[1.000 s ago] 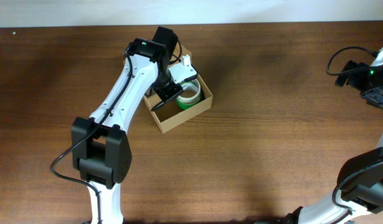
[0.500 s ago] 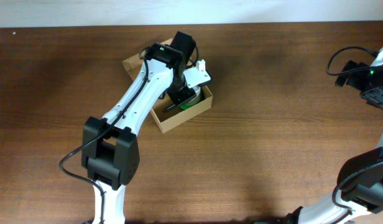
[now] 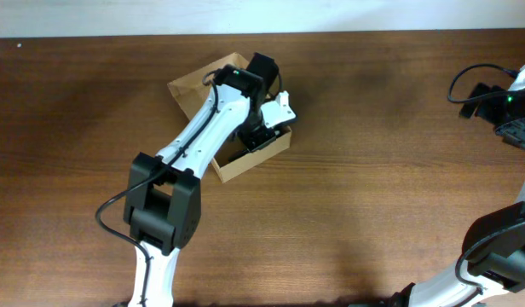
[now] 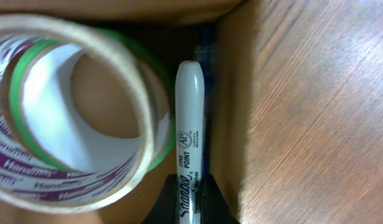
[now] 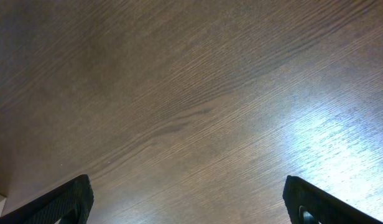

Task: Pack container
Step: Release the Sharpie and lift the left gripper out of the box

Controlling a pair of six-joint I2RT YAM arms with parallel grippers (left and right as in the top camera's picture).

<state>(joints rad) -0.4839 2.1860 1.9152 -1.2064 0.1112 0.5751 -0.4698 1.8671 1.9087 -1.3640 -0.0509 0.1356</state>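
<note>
The white Sharpie marker [image 4: 190,130] is between the tape and the side of the box, so the marker would stay in the box. My left gripper should open.
The container [image 3: 235,167] is a tan cardboard box on the table's left half, its flap lid [image 3: 197,85] open toward the back left. My left gripper [image 3: 262,135] is down inside it, shut on a white Sharpie marker [image 4: 190,130] that lies along the box's front wall [image 4: 232,93]. A dark blue pen [image 4: 207,56] lies under the marker. A roll of cream-white tape on a purple-and-white printed core [image 4: 73,106] sits in the box beside the marker. My right gripper [image 5: 188,202] is open and empty over bare table at the far right [image 3: 511,115].
The wooden table [image 3: 373,188] spreads round the box. The right arm's base and cables [image 3: 475,89] are at the far right edge. A pale wall strip runs along the table's back edge.
My left arm has swung right and lowered into the box with the marker. The flap lid is now uncovered at the back left. The right arm has not moved.
</note>
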